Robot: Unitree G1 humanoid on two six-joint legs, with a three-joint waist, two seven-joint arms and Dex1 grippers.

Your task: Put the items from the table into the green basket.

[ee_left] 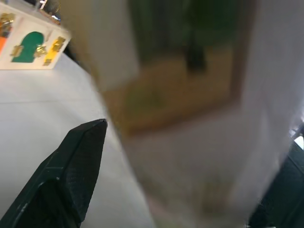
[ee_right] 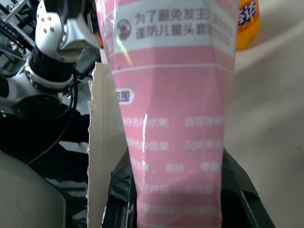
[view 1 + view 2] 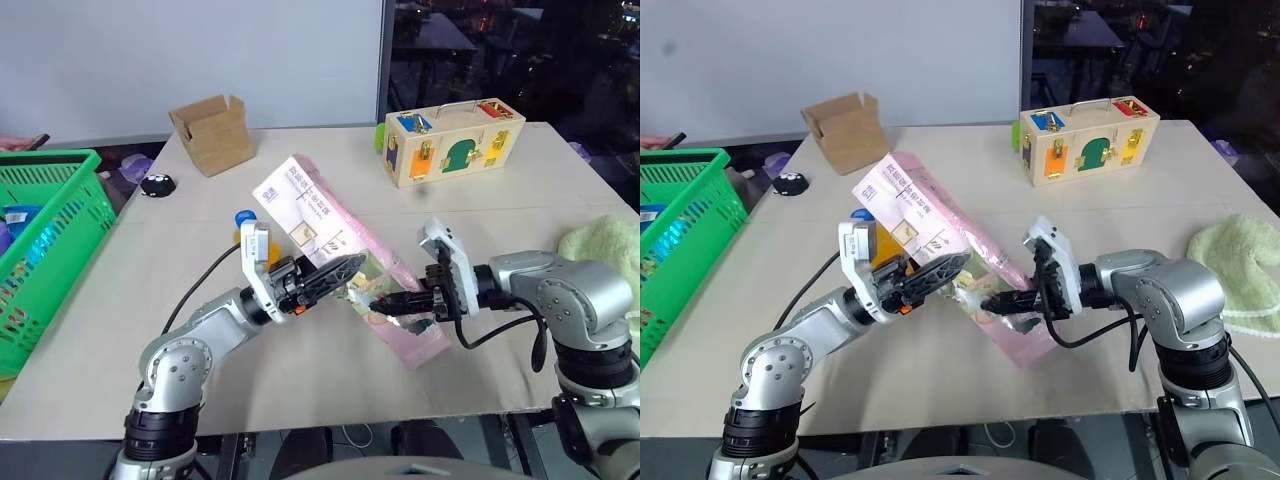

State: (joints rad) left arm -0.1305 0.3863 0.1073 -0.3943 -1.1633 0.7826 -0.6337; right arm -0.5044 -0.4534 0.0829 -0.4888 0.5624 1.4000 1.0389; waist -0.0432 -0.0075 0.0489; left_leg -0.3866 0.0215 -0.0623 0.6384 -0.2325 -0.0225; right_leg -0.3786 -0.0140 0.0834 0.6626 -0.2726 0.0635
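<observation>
The long pink plastic packet (image 3: 330, 240) (image 1: 190, 118) stands between the spread fingers of my left gripper, so my left gripper should close now. Closing now would hold it.
The long pink plastic packet stands tilted above the table (image 3: 520, 215), its upper end toward the far left. My right gripper (image 3: 388, 300) is shut on its lower end; in the right wrist view the pink packet fills the gap between the fingers. My left gripper (image 3: 345, 270) is open at the pink packet's middle, and the pink packet lies between its spread fingers (image 1: 71, 175). The orange-drink bottle (image 3: 243, 222) with a blue cap stands behind the left wrist. A fluffy pale-green cloth (image 3: 605, 250) lies at the right edge. The green basket (image 3: 45, 160) sits off the table's left side.
An open cardboard box (image 3: 212, 132) stands at the far left of the table, a small black object (image 3: 156, 185) beside it. A wooden lock box (image 3: 452, 142) with coloured doors stands at the far right. Blue packets lie inside the basket.
</observation>
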